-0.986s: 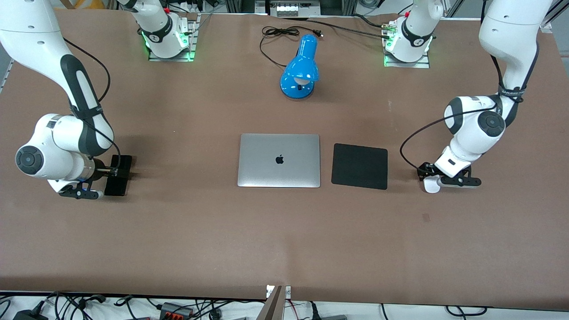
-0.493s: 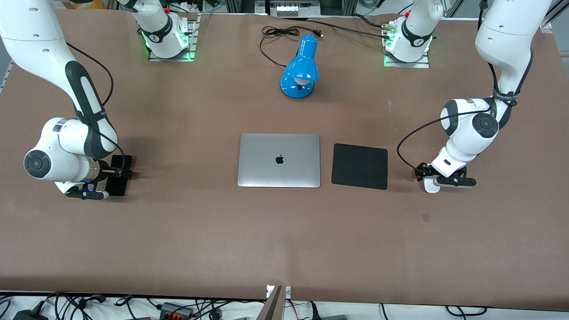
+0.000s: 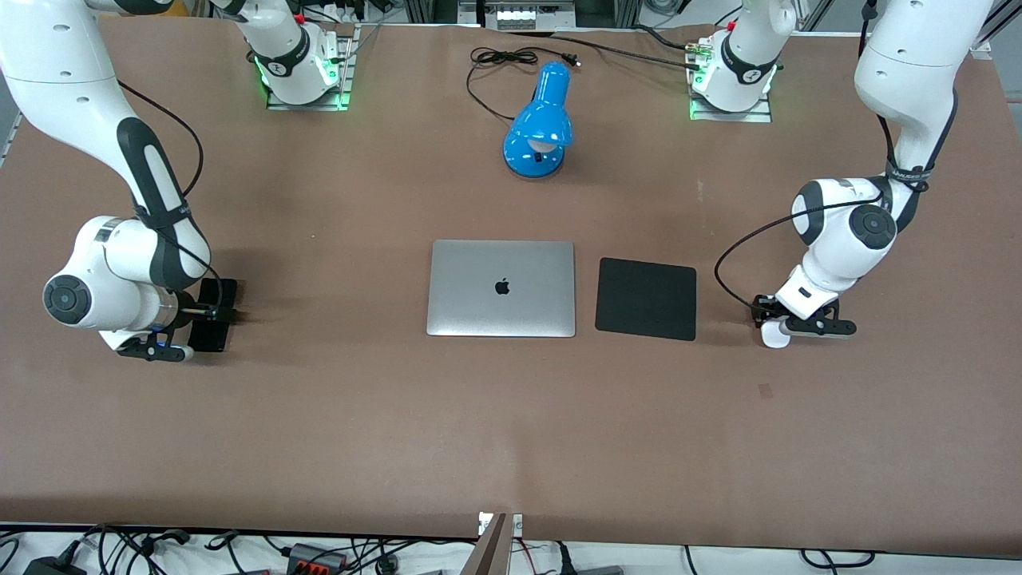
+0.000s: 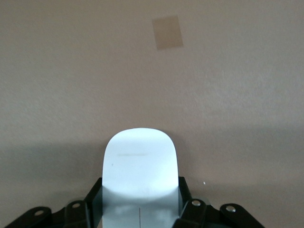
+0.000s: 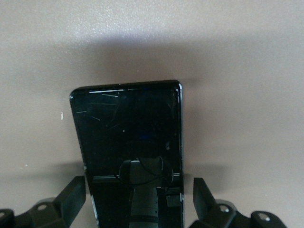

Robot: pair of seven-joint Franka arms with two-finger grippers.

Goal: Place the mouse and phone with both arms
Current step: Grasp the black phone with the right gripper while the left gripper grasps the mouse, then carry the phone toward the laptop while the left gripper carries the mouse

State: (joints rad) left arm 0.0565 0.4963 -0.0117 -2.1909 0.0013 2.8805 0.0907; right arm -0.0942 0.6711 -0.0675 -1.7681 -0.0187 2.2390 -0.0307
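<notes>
Both fingers are beside the black phone's long sides in the right wrist view, so my right gripper needs to close on it.
The white mouse (image 3: pixel 771 337) lies on the brown table near my left gripper, beside the black mouse pad (image 3: pixel 645 298). My left gripper (image 3: pixel 774 326) is low over it; in the left wrist view its fingers (image 4: pixel 95 192) press both sides of the mouse (image 4: pixel 141 159), so my left gripper (image 4: pixel 140 192) is shut on it. The black phone (image 3: pixel 209 339) lies flat near the left arm's end. My right gripper (image 3: pixel 210 314) straddles it. In the right wrist view the phone (image 5: pixel 128 128) sits between the spread fingers (image 5: pixel 76 192) of my right gripper (image 5: pixel 139 192), with a gap at the sides.
A closed silver laptop (image 3: pixel 501 287) lies mid-table next to the mouse pad. A blue desk lamp (image 3: pixel 539 128) with its black cord stands farther from the camera. A small tape patch (image 3: pixel 765 390) marks the table near the mouse.
The right arm's wrist has shifted a little toward the laptop and settled lower over the phone. My left arm has shifted slightly at the mouse. The phone and mouse stay in place.
</notes>
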